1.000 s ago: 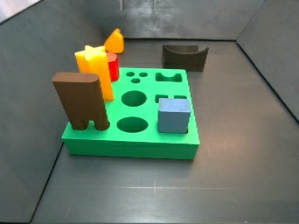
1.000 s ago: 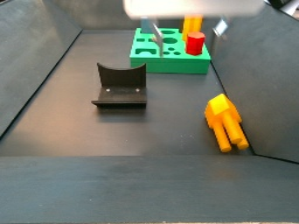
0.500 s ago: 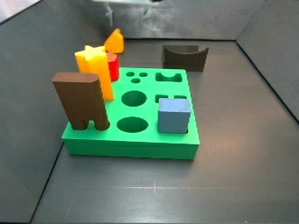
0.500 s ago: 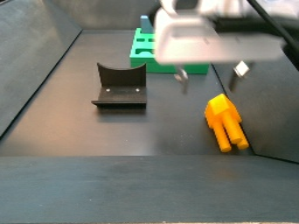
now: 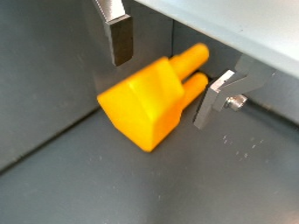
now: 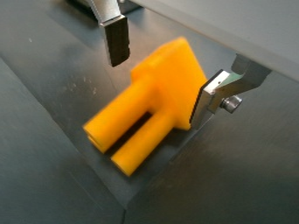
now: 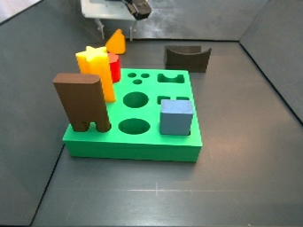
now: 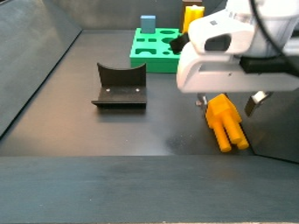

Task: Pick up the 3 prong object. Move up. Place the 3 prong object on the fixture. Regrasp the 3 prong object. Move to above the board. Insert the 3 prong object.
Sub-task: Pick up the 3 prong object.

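Next, my gripper grabs the orange 3 prong object by its solid body [image 7: 115, 44] [image 5: 142, 108]. Then it carries it to the fixture.
The 3 prong object [image 8: 225, 122] is an orange piece lying flat on the dark floor beside the side wall, prongs pointing away from the board; it also shows in the other side view [image 7: 116, 42]. My gripper [image 8: 228, 103] hangs open just above it. In both wrist views its fingers [image 5: 121, 39] [image 6: 216, 94] stand on either side of the orange piece [image 5: 149, 98] [image 6: 156, 98] without touching it. The fixture [image 8: 121, 85], a dark notched block, stands apart on the floor. The green board [image 7: 133, 142] lies farther off.
On the board stand a brown arch block [image 7: 81, 100], a yellow star post [image 7: 92, 62], a red hexagonal block [image 7: 115, 67] and a blue cube [image 7: 175, 116]. The dark side wall [image 8: 278, 122] rises close beside the orange piece.
My gripper has come across to the orange piece and down over it, and its fingers now straddle the piece. The piece itself has not moved.
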